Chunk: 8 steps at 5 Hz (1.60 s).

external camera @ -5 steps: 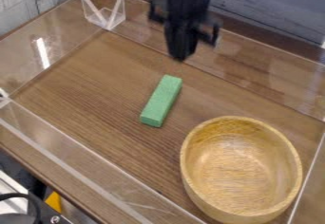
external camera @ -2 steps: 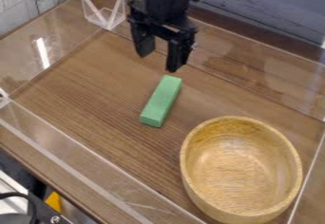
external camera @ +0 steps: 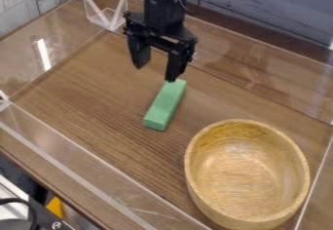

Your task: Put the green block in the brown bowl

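Note:
The robot needs to grab the green block next, by its long body (external camera: 166, 104), to put it in the brown bowl (external camera: 246, 172).
The green block (external camera: 164, 104) lies flat on the wooden table, a bright green bar pointing away from the camera, left of and behind the brown bowl (external camera: 246, 172). The bowl is a wide light-wood bowl at the front right, with nothing inside it. My black gripper (external camera: 158, 62) hangs just behind the block's far end, fingers pointing down and spread open with nothing between them. Its right fingertip is close above the block's far end.
Clear acrylic walls (external camera: 78, 180) fence in the wooden table (external camera: 92, 97) on all sides. A small clear bracket (external camera: 104, 13) stands at the back left corner. Bare table lies left of the block.
The gripper moved left and toward the block, came lower, and went from shut to open. Block and bowl stayed put.

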Tool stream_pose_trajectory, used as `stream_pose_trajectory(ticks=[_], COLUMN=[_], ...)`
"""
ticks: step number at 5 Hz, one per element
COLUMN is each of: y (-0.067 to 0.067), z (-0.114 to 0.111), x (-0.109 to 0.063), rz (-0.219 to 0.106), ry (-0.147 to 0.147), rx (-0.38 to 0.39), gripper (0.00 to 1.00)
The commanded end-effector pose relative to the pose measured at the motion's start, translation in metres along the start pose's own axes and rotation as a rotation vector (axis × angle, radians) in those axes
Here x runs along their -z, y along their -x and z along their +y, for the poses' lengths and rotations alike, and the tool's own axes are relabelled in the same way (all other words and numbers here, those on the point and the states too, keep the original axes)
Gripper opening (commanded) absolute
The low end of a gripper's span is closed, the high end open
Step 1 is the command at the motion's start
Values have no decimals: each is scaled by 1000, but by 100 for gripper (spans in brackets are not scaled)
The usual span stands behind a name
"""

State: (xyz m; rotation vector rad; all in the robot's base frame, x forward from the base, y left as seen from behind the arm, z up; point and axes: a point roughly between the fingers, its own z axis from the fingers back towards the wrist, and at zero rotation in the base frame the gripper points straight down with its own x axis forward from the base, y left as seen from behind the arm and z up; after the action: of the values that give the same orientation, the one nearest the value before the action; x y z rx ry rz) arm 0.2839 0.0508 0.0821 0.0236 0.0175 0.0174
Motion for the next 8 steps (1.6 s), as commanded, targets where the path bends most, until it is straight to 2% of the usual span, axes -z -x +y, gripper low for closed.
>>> stream_pose_trajectory(ticks=[1, 3, 4, 5, 7, 8], y=[-10, -1, -4, -8, 1, 8], z=[3, -21, -25, -26, -29, -54], x=[-5, 23, 43, 53, 23, -6], rz=[-32, -11, -6, -4, 15, 2], ry=[-16, -23, -30, -33, -13, 13], rx=[-60, -155, -168, -183, -260, -195], gripper=[100, 100, 100, 0, 0, 0])
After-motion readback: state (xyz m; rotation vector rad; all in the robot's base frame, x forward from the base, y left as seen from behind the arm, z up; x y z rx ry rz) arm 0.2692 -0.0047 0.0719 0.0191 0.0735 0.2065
